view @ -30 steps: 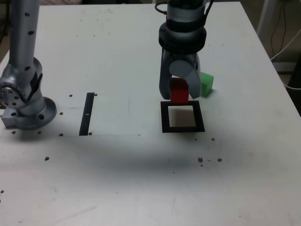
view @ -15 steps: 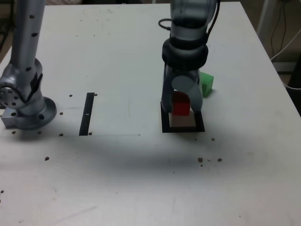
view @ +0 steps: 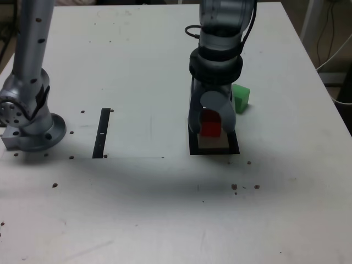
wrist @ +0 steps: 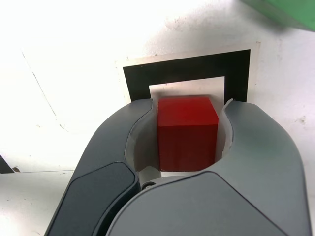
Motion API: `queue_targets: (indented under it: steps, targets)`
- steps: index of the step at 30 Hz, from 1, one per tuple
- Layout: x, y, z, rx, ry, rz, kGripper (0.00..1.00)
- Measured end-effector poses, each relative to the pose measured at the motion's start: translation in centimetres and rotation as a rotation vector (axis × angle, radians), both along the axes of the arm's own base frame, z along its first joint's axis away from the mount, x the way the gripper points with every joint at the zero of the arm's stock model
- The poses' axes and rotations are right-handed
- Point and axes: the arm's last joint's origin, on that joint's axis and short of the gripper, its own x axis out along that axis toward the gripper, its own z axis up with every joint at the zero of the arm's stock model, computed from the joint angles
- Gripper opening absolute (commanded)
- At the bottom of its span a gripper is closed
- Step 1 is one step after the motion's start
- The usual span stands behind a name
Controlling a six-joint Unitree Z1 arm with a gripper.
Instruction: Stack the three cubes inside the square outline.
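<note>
The red cube sits low inside the square outline and would stay inside, so it is time for my gripper to open now.
A red cube sits between the fingers of my gripper, which is closed on it. The cube is low over the white centre of the square outline; whether it touches the table I cannot tell. In the wrist view the red cube is flanked on both sides by the gripper, with the black outline framing it beyond. A green cube rests on the table just behind the outline, toward the exterior view's right; a corner of that green cube shows in the wrist view.
The arm's grey base stands at the exterior view's left. A narrow black strip lies on the white table between base and outline. The table's right edge runs well away from the green cube.
The gripper has come forward and down with the red cube, from just behind the outline to over its white centre. The green cube has stayed put.
</note>
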Motion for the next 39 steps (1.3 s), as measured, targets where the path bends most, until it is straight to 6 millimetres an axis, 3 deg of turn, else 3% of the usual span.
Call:
queue_targets:
  steps: [9, 15, 17, 31, 39]
  targets:
    - [0.4, -0.1, -0.4, -0.012, -0.006, -0.013, 0.6]
    - [0.5, 0.0, -0.5, -0.014, -0.016, -0.018, 0.93]
    - [0.4, 0.0, -0.5, -0.013, -0.013, -0.019, 0.98]
    - [0.3, 0.0, -0.6, -0.012, 0.01, -0.016, 0.99]
    - [-0.8, 2.6, 2.7, -0.01, -0.025, 0.018, 0.99]
